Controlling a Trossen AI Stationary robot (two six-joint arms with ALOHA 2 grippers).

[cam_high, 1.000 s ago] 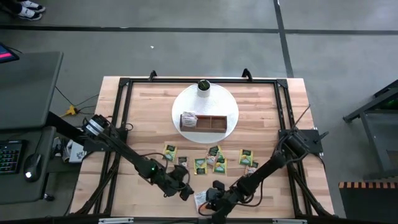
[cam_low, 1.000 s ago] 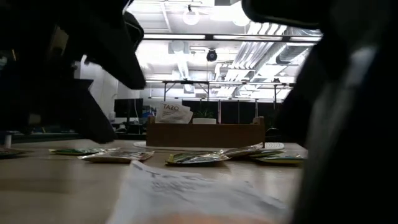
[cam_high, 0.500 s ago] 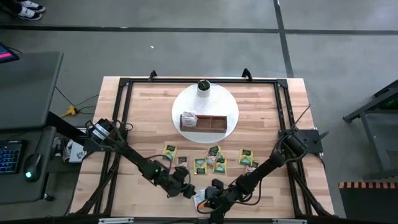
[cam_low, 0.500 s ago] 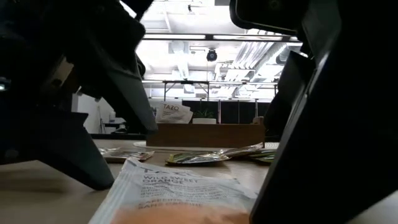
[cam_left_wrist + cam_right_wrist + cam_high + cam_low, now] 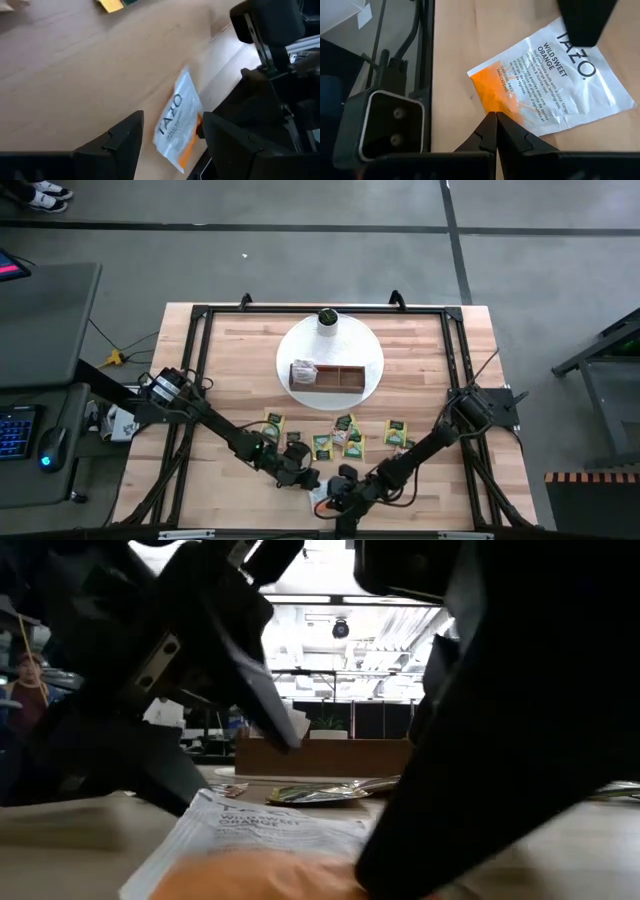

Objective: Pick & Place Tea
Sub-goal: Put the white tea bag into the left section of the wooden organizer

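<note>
The white and orange sachet's (image 5: 177,115) near end (image 5: 171,150) reaches into the gap at the depth of my fingers. My left gripper should close on that end.
A white and orange tea sachet (image 5: 545,80) lies tilted on the wooden table near its near edge, its white end raised. My right gripper (image 5: 496,116) is shut, with its tips on the sachet's orange end. My left gripper (image 5: 172,122) is open and slants down over the sachet's white end (image 5: 179,100), one finger on either side. Whether it touches the sachet I cannot tell. Several green and yellow sachets (image 5: 340,438) lie loose farther back. One sachet (image 5: 303,370) stands in the left compartment of the brown tray (image 5: 340,380). My right gripper presses its shut fingertips down on the sachet's orange end (image 5: 490,97), near that end's edge. The fingers slant down from the table's right and near side. The sachet tilts up from the table under them, its white end raised.
The tray sits on a round white plate (image 5: 365,350) at the far middle, beside a white cylinder with a dark green top (image 5: 326,318). A black frame (image 5: 200,315) runs around the tabletop. Bare wood (image 5: 240,360) lies at the far left.
My left gripper has moved toward the table's right and down to the sachet, rolling about its own axis. Its open fingers now stand over the sachet's white end.
</note>
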